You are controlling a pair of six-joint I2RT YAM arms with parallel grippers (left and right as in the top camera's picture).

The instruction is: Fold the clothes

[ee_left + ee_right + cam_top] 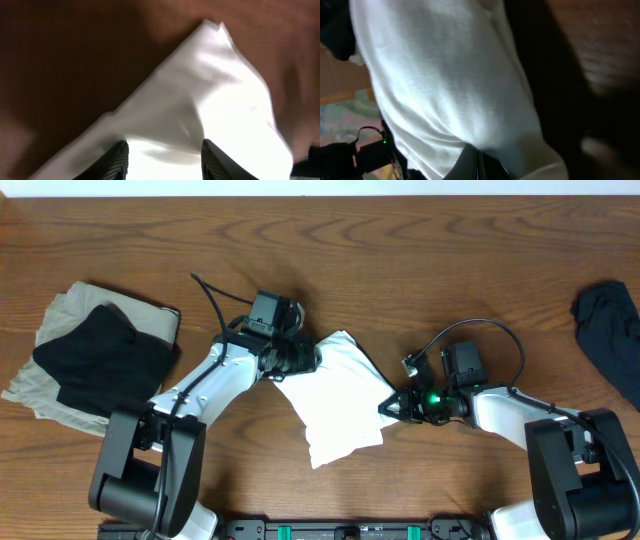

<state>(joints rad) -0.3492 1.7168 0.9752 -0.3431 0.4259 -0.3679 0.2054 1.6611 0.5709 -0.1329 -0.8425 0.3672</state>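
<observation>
I will next lay the folded white garment on top. My left gripper will grab the white garment for that by its edge facing the black garment (100, 360).
A folded white garment (335, 400) lies at the table's middle. My left gripper (305, 360) is at its upper left edge; in the left wrist view its fingers (162, 162) are spread apart over the white cloth (210, 100). My right gripper (392, 408) is at the garment's right edge; in the right wrist view its fingers (479, 167) are pressed together on the white fabric (445, 80). A black garment (100, 360) lies on a beige one (60, 320) at the left. A dark garment (610, 330) lies at the right edge.
The wooden table (400, 260) stretches across the back. The arm bases (150, 480) stand at the front edge, left and right.
</observation>
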